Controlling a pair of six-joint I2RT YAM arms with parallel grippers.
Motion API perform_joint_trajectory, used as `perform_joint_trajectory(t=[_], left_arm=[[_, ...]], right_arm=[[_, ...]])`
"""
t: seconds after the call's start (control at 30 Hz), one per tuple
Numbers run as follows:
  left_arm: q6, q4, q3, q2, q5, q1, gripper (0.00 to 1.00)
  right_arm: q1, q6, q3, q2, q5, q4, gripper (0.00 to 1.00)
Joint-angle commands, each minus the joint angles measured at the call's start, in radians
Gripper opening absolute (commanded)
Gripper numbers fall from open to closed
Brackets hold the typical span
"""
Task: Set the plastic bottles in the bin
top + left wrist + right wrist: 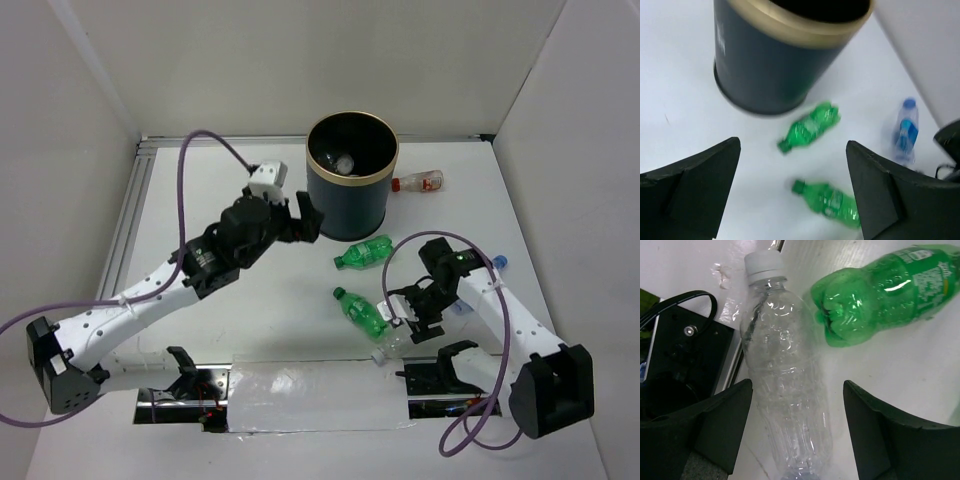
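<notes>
The clear bottle lies between my fingers, which stop above its body [397, 342] [790, 387], so my right gripper lowers and only then closes on the bottle.
The dark navy bin [350, 195] with a gold rim stands at the back centre; a bottle [345, 161] lies inside it. My left gripper [306, 222] is open and empty, just left of the bin's wall. In the left wrist view [792, 145] it looks down on the bin [770, 65], two green bottles [810, 127] [832, 202] and a blue-tinted bottle [905, 130]. My right gripper [415, 322] is open, its jaws either side of a clear white-capped bottle [785, 370] lying on the table, apart from it. A green bottle [885, 295] lies beside it.
A clear bottle with a red label and cap [420, 182] lies right of the bin. The two green bottles [363, 252] [360, 311] lie in the table's middle. The right arm's black base [680, 355] and a metal strip [300, 395] sit at the near edge.
</notes>
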Motion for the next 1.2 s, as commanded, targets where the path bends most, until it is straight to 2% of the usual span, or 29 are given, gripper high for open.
perform_joint_trajectory(t=[0.0, 0.13, 0.37, 0.6, 0.73, 0.87, 0.9, 1.03, 1.17], left_arm=[[-0.239, -0.042, -0.182, -0.046, 0.028, -0.013, 0.99], [-0.333, -0.042, -0.281, -0.117, 0.057, -0.022, 0.99], [-0.37, -0.09, -0.315, -0.166, 0.026, -0.051, 0.99], [-0.399, -0.09, -0.333, -0.185, 0.026, -0.071, 0.98], [-0.408, -0.09, -0.343, -0.185, 0.026, -0.091, 0.98], [-0.408, -0.09, -0.343, -0.185, 0.008, -0.091, 0.98], [-0.408, -0.099, -0.343, -0.185, 0.008, -0.1, 0.98], [-0.408, -0.089, -0.343, -0.185, 0.008, -0.101, 0.98], [-0.399, -0.067, -0.324, -0.136, 0.041, -0.101, 0.98]], right_arm=[[0.042, 0.029, 0.003, 0.055, 0.043, 0.012, 0.8], [0.097, 0.061, 0.021, 0.132, 0.081, 0.031, 0.8], [0.207, 0.178, 0.061, 0.253, 0.172, 0.064, 0.81], [0.31, 0.321, 0.103, 0.4, 0.204, 0.084, 0.89], [0.346, 0.382, 0.113, 0.442, 0.195, 0.11, 0.89], [0.355, 0.42, 0.113, 0.442, 0.182, 0.12, 0.7], [0.355, 0.42, 0.113, 0.442, 0.173, 0.12, 0.56], [0.355, 0.431, 0.103, 0.413, 0.173, 0.12, 0.3], [0.329, 0.431, 0.156, 0.345, 0.132, 0.047, 0.2]])
